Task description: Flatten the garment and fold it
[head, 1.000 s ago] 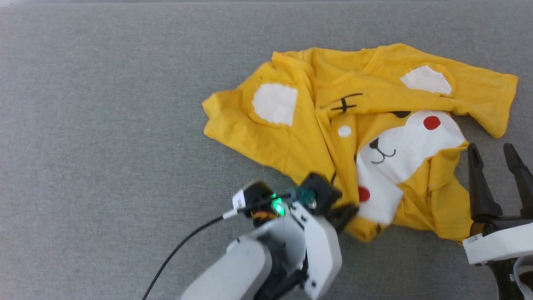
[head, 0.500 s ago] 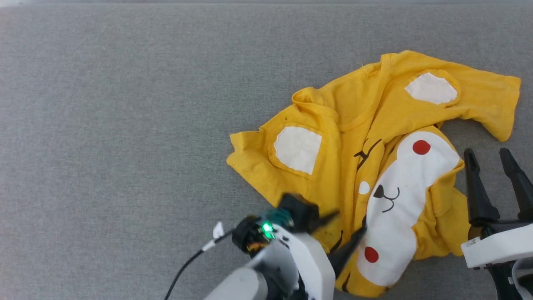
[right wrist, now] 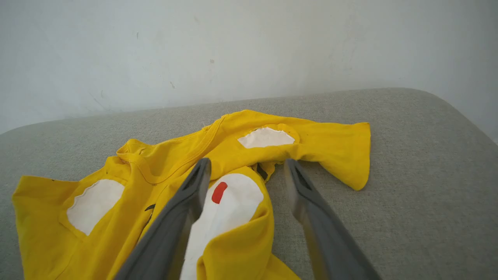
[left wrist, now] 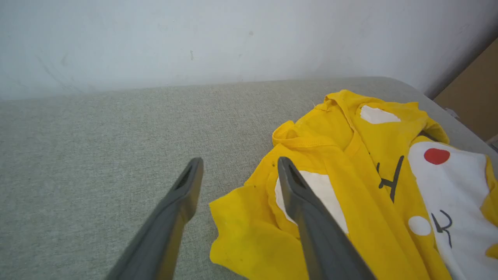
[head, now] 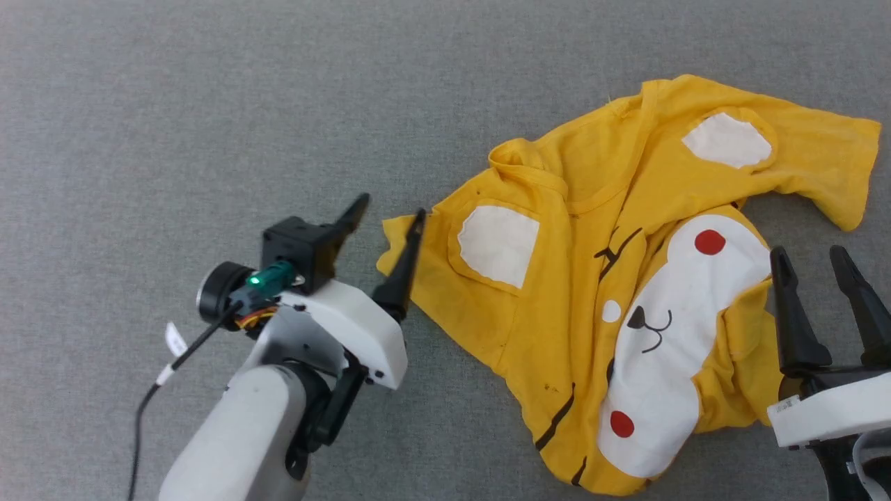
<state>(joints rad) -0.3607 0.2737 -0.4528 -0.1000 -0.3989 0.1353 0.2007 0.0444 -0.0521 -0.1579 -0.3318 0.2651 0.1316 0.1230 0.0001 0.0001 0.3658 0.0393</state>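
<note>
The shirt (head: 547,259) lies crumpled and slack, so my left gripper will flatten it next by grabbing the sleeve's hem corner (head: 398,229), where the sleeve's edge stands up.
The garment (head: 557,278) is a yellow T-shirt with a tiger face, lying crumpled on the right half of the grey surface. Its body is bunched and folded over itself. One sleeve points to the far right and the other to the left. My left gripper (head: 390,209) stands open at the left sleeve's corner, holding nothing. In the left wrist view, the left gripper (left wrist: 239,161) has its right finger over the garment (left wrist: 330,132) near a white ear patch. My right gripper (head: 807,254) is open beside the garment's right edge. The right wrist view shows the right gripper (right wrist: 247,161) above the garment (right wrist: 330,144).
A grey fabric surface (head: 174,104) stretches wide to the left and far side of the garment. A pale wall (left wrist: 155,39) rises behind it. A brown panel (left wrist: 474,101) stands past the surface's right end. A black cable (head: 150,400) trails from my left wrist.
My left gripper opened and let go of the garment's lower edge, then swung left to the left sleeve's corner. The garment was first dragged nearer and now lies more spread. The right gripper stayed put.
</note>
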